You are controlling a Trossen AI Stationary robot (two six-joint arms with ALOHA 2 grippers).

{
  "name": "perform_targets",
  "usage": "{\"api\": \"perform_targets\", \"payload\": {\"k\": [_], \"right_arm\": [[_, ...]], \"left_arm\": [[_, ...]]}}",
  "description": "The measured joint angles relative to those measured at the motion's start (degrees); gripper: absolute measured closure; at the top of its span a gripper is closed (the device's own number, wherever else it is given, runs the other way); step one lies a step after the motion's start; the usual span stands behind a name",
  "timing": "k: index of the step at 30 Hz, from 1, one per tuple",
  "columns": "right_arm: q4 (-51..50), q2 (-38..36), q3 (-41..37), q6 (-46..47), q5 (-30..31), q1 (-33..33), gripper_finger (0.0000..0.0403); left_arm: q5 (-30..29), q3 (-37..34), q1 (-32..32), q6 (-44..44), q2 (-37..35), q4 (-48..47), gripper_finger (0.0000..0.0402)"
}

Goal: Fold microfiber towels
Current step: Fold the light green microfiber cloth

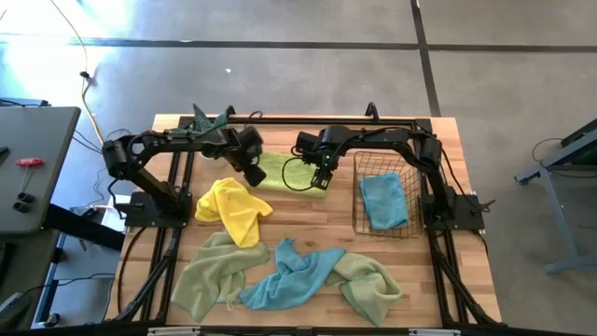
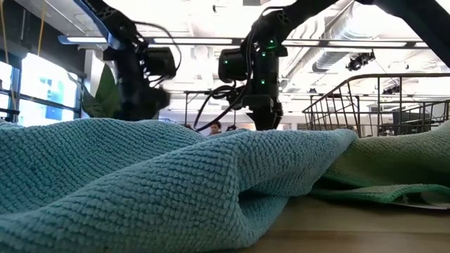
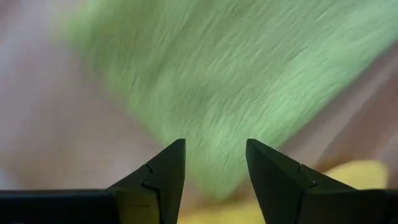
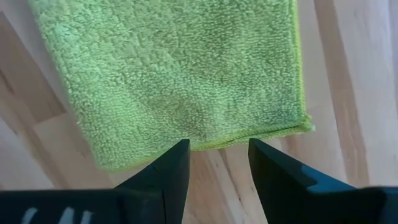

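The left gripper picks up the lime green towel by its corner beside the yellow towel next, to fold it end to end.
A folded lime green towel lies flat on the wooden table between my two grippers. My left gripper hovers open over its left end. My right gripper points down, open, over its right edge, with nothing between the fingers. A crumpled yellow towel lies just in front of the left gripper. Nearer the front lie a pale green towel, a light blue towel and another green towel, all crumpled.
A copper wire basket stands at the right and holds a folded light blue towel. A green plant sits at the back left of the table. In the low view the blue towel fills the foreground.
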Motion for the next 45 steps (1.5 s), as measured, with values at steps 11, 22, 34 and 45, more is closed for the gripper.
{"api": "perform_targets", "payload": {"k": [11, 22, 34, 45], "right_arm": [[1.1, 0.0, 0.0, 0.0, 0.0, -1.2, 0.0245], [5.9, 0.0, 0.0, 0.0, 0.0, -1.2, 0.0245], [13.3, 0.0, 0.0, 0.0, 0.0, -1.2, 0.0245], [19.0, 0.0, 0.0, 0.0, 0.0, -1.2, 0.0245]], "left_arm": [[0.2, -6.5, 0.0, -15.5, -1.2, 1.7, 0.0243], [2.2, -10.7, -0.1, -18.1, -1.4, 10.4, 0.0243], [2.4, -11.5, 0.0, -23.4, -2.0, 11.9, 0.0243], [5.0, -14.5, -0.5, -28.0, -2.9, 16.3, 0.0243]]}}
